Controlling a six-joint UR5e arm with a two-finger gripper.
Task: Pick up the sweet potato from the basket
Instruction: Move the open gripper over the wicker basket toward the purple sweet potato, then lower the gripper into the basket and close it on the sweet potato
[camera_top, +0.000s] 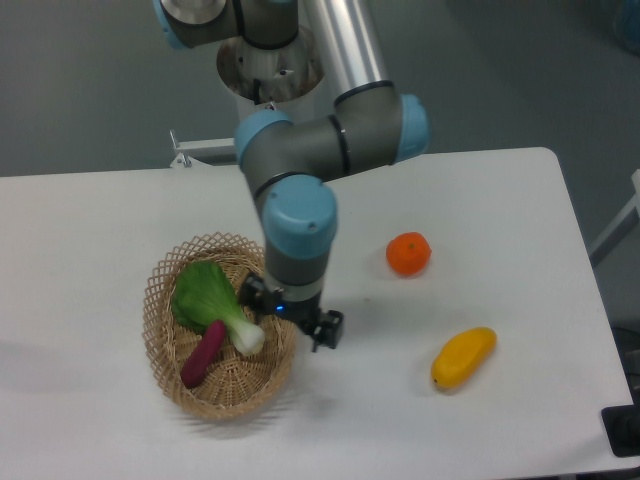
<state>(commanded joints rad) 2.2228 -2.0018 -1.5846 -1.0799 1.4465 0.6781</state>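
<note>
The gripper takes hold of the sweet potato by its slimmer end (214, 332) next, to lift the sweet potato out of the wicker basket.
The sweet potato (202, 353) is a slim dark purple-red tuber lying in the oval wicker basket (165, 290), beside a green-and-white bok choy (211, 302). My gripper (290, 315) hangs over the basket's right rim, to the right of the sweet potato and clear of it. Its fingers are spread apart and nothing is between them.
An orange (408, 254) sits on the white table to the right of the arm. A yellow mango-shaped fruit (463, 357) lies at the front right. The arm's base column (270, 90) stands at the back edge.
</note>
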